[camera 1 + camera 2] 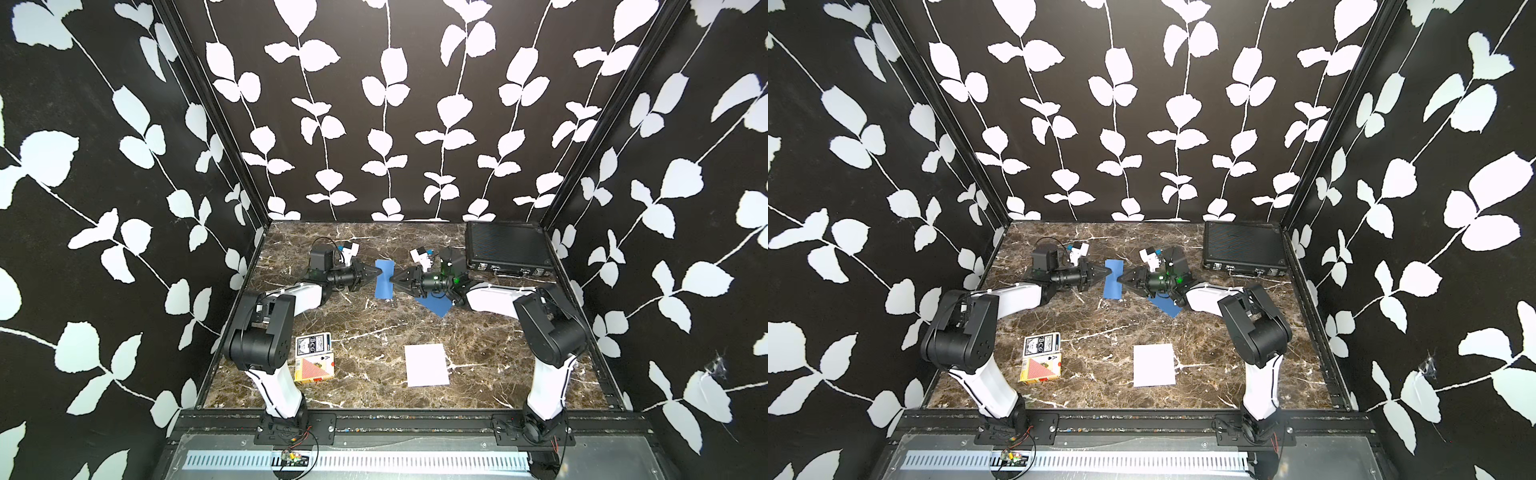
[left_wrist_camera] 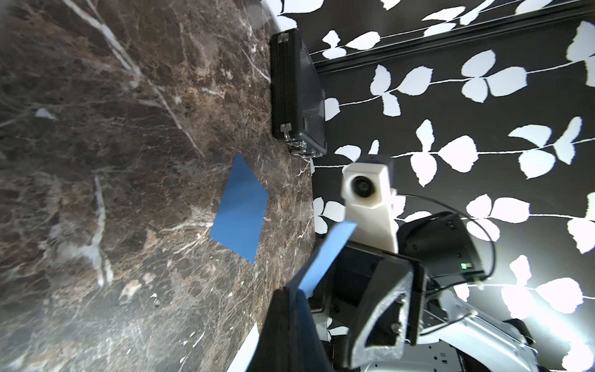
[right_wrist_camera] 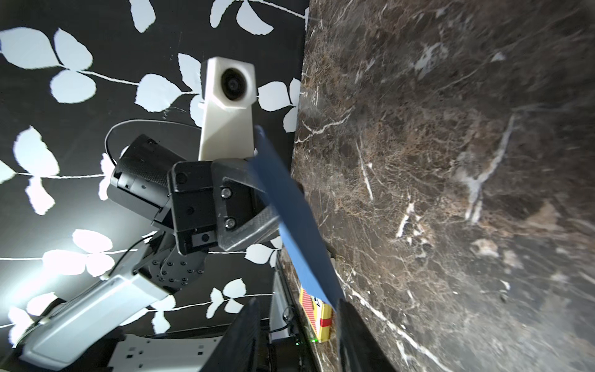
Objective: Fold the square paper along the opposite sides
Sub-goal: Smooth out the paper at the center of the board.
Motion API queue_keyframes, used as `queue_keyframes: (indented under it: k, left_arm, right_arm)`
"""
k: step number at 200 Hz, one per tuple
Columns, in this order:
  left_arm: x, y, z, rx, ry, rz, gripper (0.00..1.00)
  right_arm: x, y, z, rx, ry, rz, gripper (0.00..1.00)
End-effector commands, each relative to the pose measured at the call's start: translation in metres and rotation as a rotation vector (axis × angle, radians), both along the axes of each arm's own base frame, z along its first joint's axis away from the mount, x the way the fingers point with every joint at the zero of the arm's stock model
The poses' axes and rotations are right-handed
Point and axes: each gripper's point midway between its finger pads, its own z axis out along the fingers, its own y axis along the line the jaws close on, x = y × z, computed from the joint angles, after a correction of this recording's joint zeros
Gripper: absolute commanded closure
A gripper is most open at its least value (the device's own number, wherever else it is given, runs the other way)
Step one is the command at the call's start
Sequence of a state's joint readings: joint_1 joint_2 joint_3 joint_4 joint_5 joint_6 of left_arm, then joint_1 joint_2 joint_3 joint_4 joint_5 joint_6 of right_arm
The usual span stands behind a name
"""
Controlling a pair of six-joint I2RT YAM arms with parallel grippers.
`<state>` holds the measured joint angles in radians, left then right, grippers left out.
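Observation:
My right gripper next needs to pinch the blue paper's edge opposite my left gripper, so that the paper's two folded halves are pressed together.
A blue paper (image 1: 384, 278), a narrow upright strip in both top views, hangs above the marble table (image 1: 365, 332) toward the back middle. My left gripper (image 1: 379, 271) is shut on its left edge; the left wrist view shows the blue paper (image 2: 328, 257) rising from the closed left gripper (image 2: 294, 291). My right gripper (image 1: 392, 281) is at the strip's right edge with its jaws open. In the right wrist view the blue paper (image 3: 289, 206) ends against one finger (image 3: 346, 319) of the right gripper (image 3: 297, 304), unclamped.
A second blue sheet (image 1: 436, 305) lies flat under the right arm. A white sheet (image 1: 427, 365) lies near the front. Two card boxes (image 1: 313, 357) sit beside the left arm's base. A black case (image 1: 505, 249) occupies the back right corner.

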<state>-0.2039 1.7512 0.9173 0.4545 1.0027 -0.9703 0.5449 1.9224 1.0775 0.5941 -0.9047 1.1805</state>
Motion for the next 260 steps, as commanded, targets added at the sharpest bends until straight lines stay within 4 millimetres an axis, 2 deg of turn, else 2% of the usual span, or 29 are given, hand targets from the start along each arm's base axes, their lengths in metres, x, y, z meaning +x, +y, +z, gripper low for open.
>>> queue_keyframes:
  k: [1, 18, 35, 65, 107, 148, 192, 230, 248, 260]
  left_arm:
    - [0.0, 0.0, 0.016, -0.03, -0.045, -0.012, 1.0]
    - [0.0, 0.0, 0.018, -0.031, -0.048, -0.012, 1.0]
    - [-0.001, 0.001, 0.019, -0.031, -0.054, -0.01, 1.0]
    - [-0.002, 0.001, 0.018, -0.022, -0.054, -0.009, 1.0]
    - [-0.003, 0.002, 0.017, -0.015, -0.053, -0.006, 1.0]
    - [-0.002, 0.002, 0.017, -0.005, -0.054, -0.008, 1.0]
    - [-0.001, 0.002, 0.016, 0.003, -0.053, -0.005, 1.0]
    - [0.001, 0.004, 0.014, 0.014, -0.051, 0.01, 1.0]
    - [0.002, 0.005, 0.013, 0.04, -0.05, 0.015, 1.0]
    - [0.002, 0.01, 0.007, 0.089, -0.034, 0.025, 0.85]
  right_arm:
    - [-0.006, 0.0, -0.004, 0.041, 0.021, 0.025, 0.58]
    - [-0.006, -0.001, -0.007, 0.025, 0.001, 0.028, 0.57]
    - [-0.01, -0.005, -0.019, -0.024, 0.013, 0.033, 0.57]
    - [-0.012, -0.006, -0.017, -0.015, 0.002, 0.043, 0.58]
    - [-0.012, -0.005, -0.006, 0.037, -0.014, 0.046, 0.79]
    - [-0.014, -0.007, -0.001, 0.062, -0.017, 0.038, 0.9]
    - [-0.016, -0.009, -0.003, 0.056, -0.018, 0.033, 1.0]
    - [-0.015, -0.014, -0.008, 0.007, -0.042, 0.009, 1.0]
    - [-0.014, -0.016, -0.017, -0.052, -0.043, 0.003, 1.0]
    - [-0.01, -0.016, -0.02, -0.082, -0.052, 0.004, 1.0]
